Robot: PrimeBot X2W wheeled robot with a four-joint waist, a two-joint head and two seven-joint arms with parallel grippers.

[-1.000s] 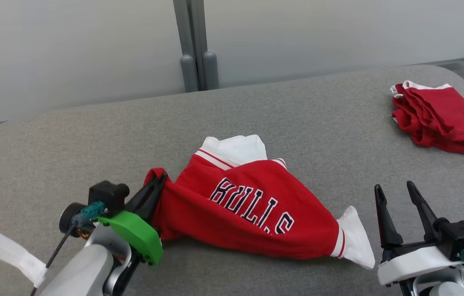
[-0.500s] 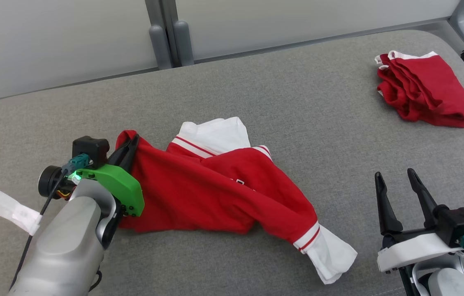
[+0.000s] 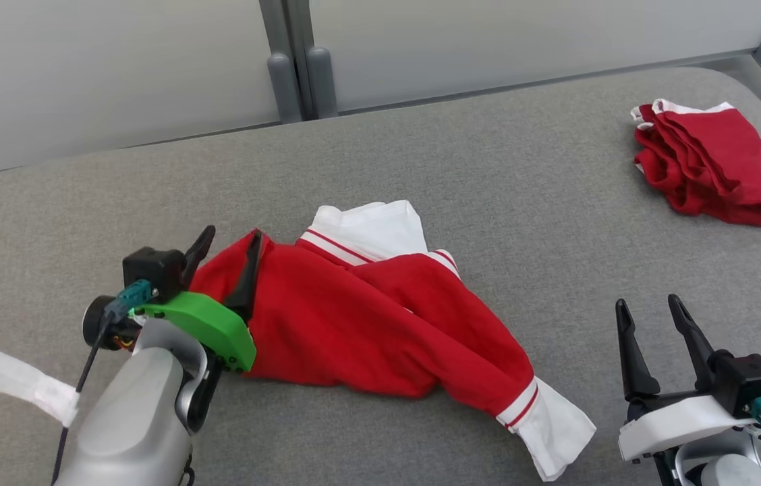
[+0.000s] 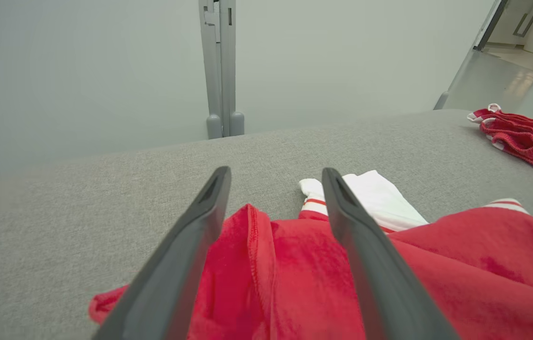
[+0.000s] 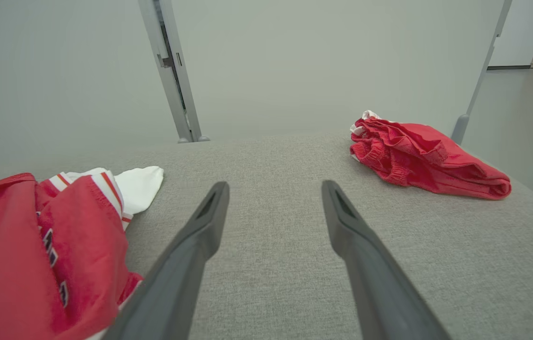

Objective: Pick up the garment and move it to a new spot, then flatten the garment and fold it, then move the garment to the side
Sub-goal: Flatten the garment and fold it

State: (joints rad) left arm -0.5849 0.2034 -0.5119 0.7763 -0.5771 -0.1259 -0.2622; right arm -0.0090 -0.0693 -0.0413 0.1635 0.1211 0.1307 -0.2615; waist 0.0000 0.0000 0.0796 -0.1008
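Note:
The red garment should next be pinched by its raised hem fold (image 3: 226, 259) with the left gripper, because this stitched fold stands up while the other cloth (image 3: 370, 340) lies slack.
The garment (image 3: 367, 324) is a red jersey with white sleeves, lying crumpled in the middle of the grey cushioned surface (image 3: 488, 202). My left gripper (image 3: 232, 246) stands open at its left end, fingers apart over a raised red fold (image 4: 266, 245) that lies loose between them. One white sleeve (image 3: 367, 226) pokes out at the back, another (image 3: 556, 432) at the front right. My right gripper (image 3: 650, 310) is open over bare cushion at the lower right, apart from the garment (image 5: 35, 250).
A second red garment (image 3: 711, 165) lies bunched at the far right corner (image 5: 417, 156). A white tag (image 3: 23, 388) hangs from my left arm. Grey wall panels and a post (image 3: 296, 61) stand behind the surface's back edge.
My left gripper, shut on the garment's left end before, has opened and the cloth now lies loose. The jersey turned over and its lettering is mostly hidden. The head camera shifted.

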